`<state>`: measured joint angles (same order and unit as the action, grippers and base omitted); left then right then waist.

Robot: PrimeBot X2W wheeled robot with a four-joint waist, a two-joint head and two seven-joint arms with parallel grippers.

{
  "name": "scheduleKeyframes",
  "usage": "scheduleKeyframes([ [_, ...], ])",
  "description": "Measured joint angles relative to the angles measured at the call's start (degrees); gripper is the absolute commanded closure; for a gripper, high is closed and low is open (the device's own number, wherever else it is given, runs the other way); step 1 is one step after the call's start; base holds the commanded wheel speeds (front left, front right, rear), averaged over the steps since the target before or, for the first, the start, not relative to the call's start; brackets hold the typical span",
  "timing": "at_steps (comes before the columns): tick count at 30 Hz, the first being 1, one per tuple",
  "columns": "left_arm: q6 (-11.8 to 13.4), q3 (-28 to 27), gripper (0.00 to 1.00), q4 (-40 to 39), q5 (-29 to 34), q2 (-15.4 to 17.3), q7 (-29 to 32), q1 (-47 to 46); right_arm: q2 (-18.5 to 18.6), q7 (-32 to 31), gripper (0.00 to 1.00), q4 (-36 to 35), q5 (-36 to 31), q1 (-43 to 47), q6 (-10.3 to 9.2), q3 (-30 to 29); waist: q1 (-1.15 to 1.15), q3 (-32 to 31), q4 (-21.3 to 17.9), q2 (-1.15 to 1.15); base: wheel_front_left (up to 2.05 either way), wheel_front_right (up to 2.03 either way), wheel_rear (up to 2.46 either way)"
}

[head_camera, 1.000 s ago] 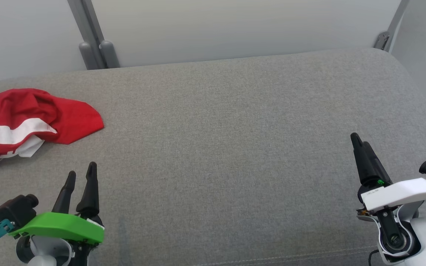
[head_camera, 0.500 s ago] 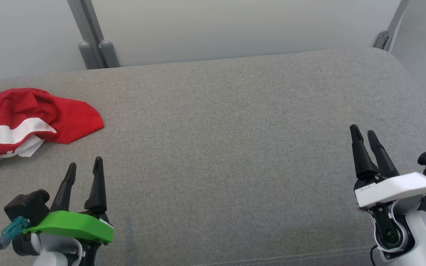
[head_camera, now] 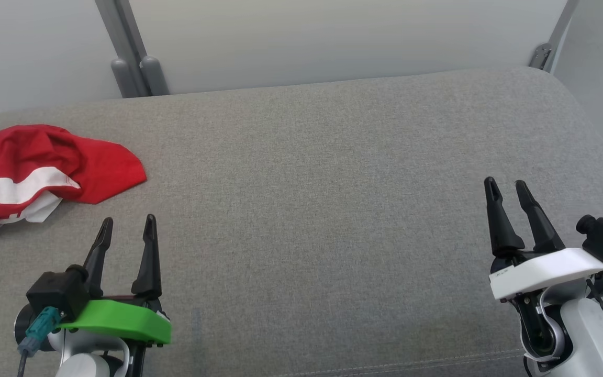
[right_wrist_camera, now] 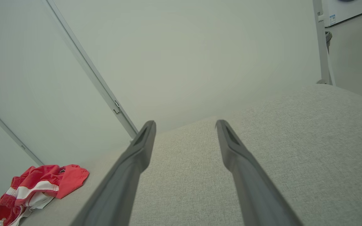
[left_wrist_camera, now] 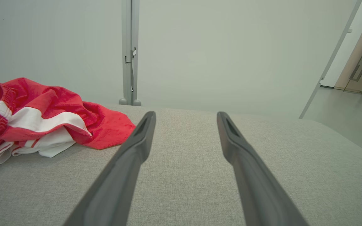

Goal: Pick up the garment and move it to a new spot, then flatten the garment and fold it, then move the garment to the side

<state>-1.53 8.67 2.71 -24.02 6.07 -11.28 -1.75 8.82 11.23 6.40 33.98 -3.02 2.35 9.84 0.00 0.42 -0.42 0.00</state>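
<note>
The garment's waistband is standing up while its red body slumps flat, so the robot's left gripper next needs to pinch the white edge of the waistband (left_wrist_camera: 3, 109).
The garment (head_camera: 45, 167) is a crumpled red piece with white stripes, lying at the far left of the grey cushioned surface (head_camera: 322, 199). In the left wrist view the garment (left_wrist_camera: 42, 122) sits ahead and to the left of the fingers. It lies small at the lower left in the right wrist view, garment (right_wrist_camera: 39, 188). My left gripper (head_camera: 127, 228) hovers at the lower left, open and empty, a short way in front of the garment. At the lower right, far from the cloth, my right gripper (head_camera: 504, 189) is open and holds nothing.
A pale wall with grey metal posts (head_camera: 134, 73) runs behind the cushion. The cushion's right edge (head_camera: 589, 120) curves down toward the floor. A bracket (head_camera: 541, 56) sits at the far right corner.
Both grippers turned at the wrist, so their two fingers now show spread side by side. The left one shifted slightly right and forward; the right one moved a little left. The garment stayed still.
</note>
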Motion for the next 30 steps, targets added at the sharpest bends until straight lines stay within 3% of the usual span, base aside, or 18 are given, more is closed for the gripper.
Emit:
scheduleKeyframes([
  [17,0.0,0.6,0.00,-2.4,11.5,-0.1,-3.2,0.0,0.0,3.0,0.00,-0.8,-11.2,0.0,-1.01,0.9,0.00,0.0,-0.1,0.00,0.00,0.00,0.00],
  [30,0.0,-0.5,0.00,-2.4,11.6,-1.1,-3.2,0.0,-0.8,3.2,0.00,-0.8,-12.9,0.0,-0.86,0.7,0.00,0.1,-0.1,0.00,0.00,0.00,0.00],
])
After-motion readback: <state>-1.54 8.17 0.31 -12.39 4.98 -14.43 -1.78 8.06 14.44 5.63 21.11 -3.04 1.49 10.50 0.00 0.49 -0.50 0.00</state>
